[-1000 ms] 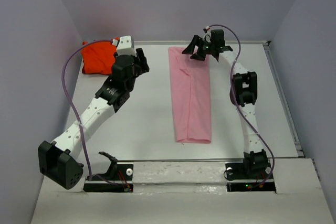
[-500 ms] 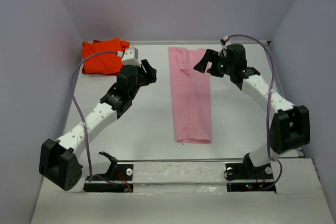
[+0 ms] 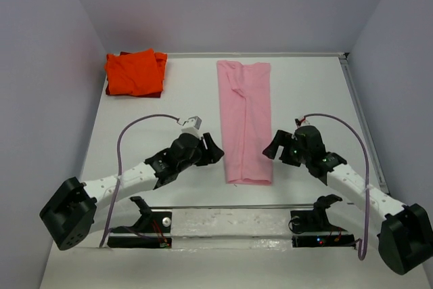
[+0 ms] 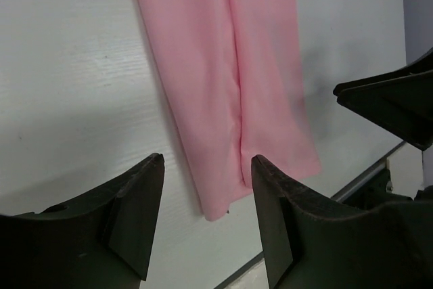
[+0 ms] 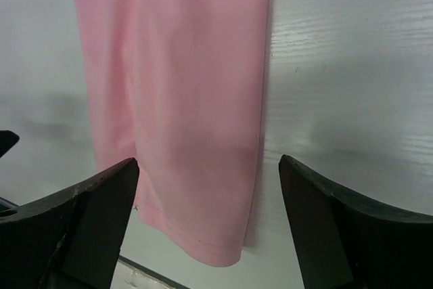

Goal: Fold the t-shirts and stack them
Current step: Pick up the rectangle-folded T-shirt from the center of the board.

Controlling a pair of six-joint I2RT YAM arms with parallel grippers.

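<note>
The near end of the light pink t-shirt should be gripped next by my right gripper at its outer corner [image 3: 268,180] [image 5: 229,254], to fold that end over the strip.
The light pink t-shirt [image 3: 246,120] lies flat in the table's middle, folded into a long narrow strip running front to back. Its near end shows in the left wrist view [image 4: 237,93] and the right wrist view [image 5: 183,113]. The orange-red t-shirt [image 3: 135,72] lies folded at the far left corner. My left gripper [image 3: 214,151] is open and empty, just left of the pink strip's near end. My right gripper [image 3: 273,148] is open and empty, just right of that same end.
A raised rail [image 3: 230,206] runs along the table's near edge by the arm bases. Grey walls stand close on the left, back and right. A purple cable [image 3: 145,121] loops off the left arm.
Both arms have pulled back from the far end of the table toward the near edge. They now flank the pink strip's near end. The orange-red shirt is uncovered.
</note>
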